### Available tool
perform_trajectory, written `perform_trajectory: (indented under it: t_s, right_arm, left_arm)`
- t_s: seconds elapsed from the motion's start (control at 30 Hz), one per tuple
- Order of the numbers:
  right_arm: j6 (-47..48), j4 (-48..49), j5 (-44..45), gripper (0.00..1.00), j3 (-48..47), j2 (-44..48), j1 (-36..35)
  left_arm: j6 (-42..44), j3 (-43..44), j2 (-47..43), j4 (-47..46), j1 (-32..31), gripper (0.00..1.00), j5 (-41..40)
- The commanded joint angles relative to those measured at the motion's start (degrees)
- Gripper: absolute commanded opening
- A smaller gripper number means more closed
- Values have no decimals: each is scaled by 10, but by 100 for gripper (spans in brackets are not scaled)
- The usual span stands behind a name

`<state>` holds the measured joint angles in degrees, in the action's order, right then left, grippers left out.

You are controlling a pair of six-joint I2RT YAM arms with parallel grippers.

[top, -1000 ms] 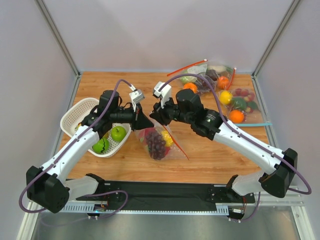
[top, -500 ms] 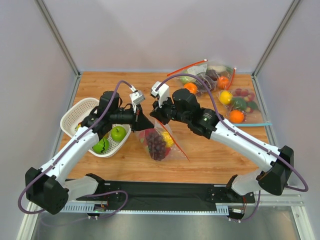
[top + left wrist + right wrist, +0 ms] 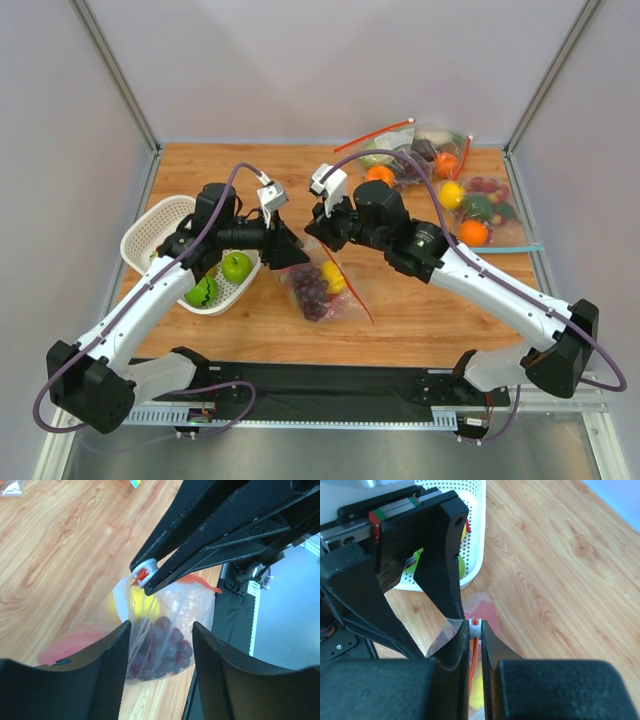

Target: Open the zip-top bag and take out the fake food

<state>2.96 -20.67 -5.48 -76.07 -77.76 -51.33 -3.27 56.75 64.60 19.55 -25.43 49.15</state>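
My left gripper grabs the zip-top bag by its top corner (image 3: 309, 243) (image 3: 133, 589) beside the zip slider next. Then my right gripper opens the bag.
The zip-top bag (image 3: 318, 287), clear with a red-orange strip (image 3: 358, 296), hangs low over the table's middle. My right gripper (image 3: 476, 625) is shut on its white zip slider (image 3: 144, 573) at the bag's top corner. Inside is the fake food: dark purple grapes (image 3: 167, 641), a yellow fruit (image 3: 145, 607) and a pink-red fruit (image 3: 75, 641). My left gripper (image 3: 160, 650) is open just beside the right one. Its fingers straddle the bag's upper part without pinching it. In the top view the left gripper (image 3: 293, 257) and right gripper (image 3: 321, 240) nearly meet above the bag.
A white basket (image 3: 160, 228) with green apples (image 3: 236, 266) stands left of the bag, under the left arm. Two other clear bags of fruit lie at the back right, one red-stripped (image 3: 415, 150) and one teal-stripped (image 3: 485, 215). A black rail (image 3: 330, 383) runs along the near edge.
My left gripper has opened and let go of the bag's edge. The right gripper has closed tighter on the slider and still holds the bag, which has sagged a little.
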Motion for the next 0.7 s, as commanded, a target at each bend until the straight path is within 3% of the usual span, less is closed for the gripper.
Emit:
perform_trajectory:
  t_s: [0.0, 0.67]
  right_arm:
    - [-21, 29, -18, 0, 10, 27, -1]
    - [-82, 75, -115, 0, 51, 68, 41]
  left_arm:
    - [2, 19, -4, -30, -3, 60, 47]
    - [33, 50, 63, -57, -2, 70, 48]
